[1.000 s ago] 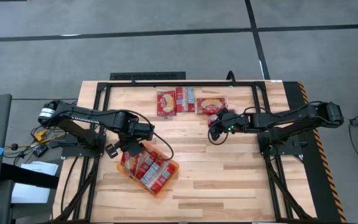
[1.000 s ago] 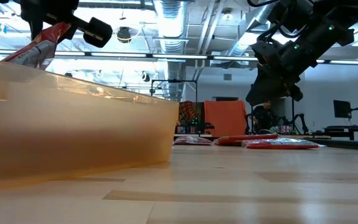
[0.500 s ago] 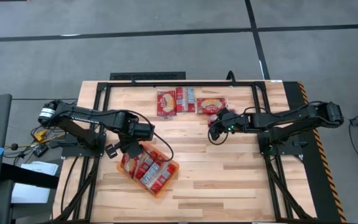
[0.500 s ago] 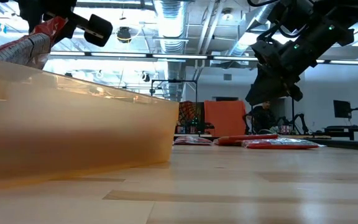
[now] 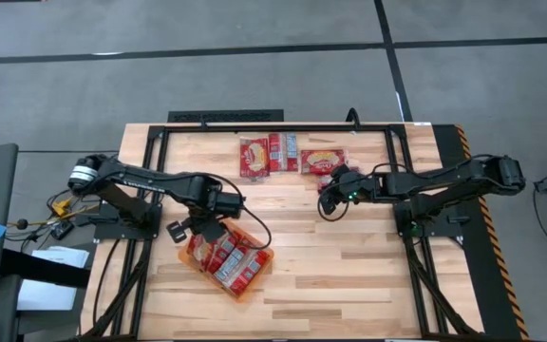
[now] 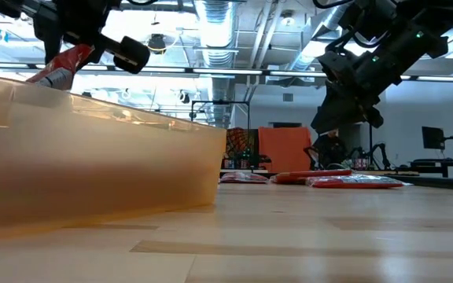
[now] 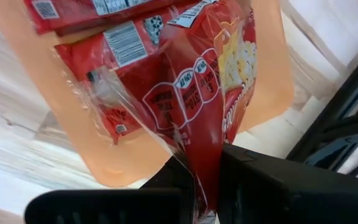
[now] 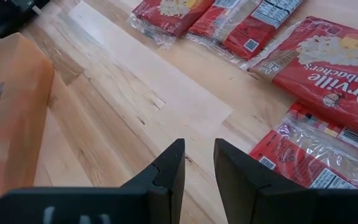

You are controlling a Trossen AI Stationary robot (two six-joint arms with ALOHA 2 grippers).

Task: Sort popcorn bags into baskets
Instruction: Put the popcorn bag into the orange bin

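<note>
The red popcorn bag's loose end (image 7: 229, 37) lies over popcorn bags inside the orange basket (image 7: 127, 48), so the red bag would stay there. I need to open my left gripper now.
My left gripper (image 5: 207, 217) is over the far left end of the orange basket (image 5: 266, 258), shut on a red popcorn bag (image 7: 210, 93). The low view shows that bag (image 6: 63, 64) at the basket's rim (image 6: 93, 106). Several popcorn bags (image 5: 228, 263) lie flat inside the basket. Four more popcorn bags (image 5: 284, 152) lie flat on the table at the far middle. My right gripper (image 5: 328, 201) hovers open just near of them, slanting down, with nothing between its fingers (image 8: 173, 163). My left gripper pinches one end of the popcorn bag (image 7: 199, 168) between its two fingers, which point down from above. The bag hangs below the fingers over the basket, creased along its length. Its lower end reaches down to the rim; whether it touches the packets inside, I cannot tell.
A black frame (image 5: 273, 123) runs along the table's far edge and down both sides. The arms' bases stand at the left and right. Bare wood lies between the basket and the loose bags (image 8: 328, 56), and along the near edge.
My left gripper has come down toward the basket and gone a little toward the table's right, still shut on the bag. The bag has sunk with it, its lower end now at the basket's rim.
</note>
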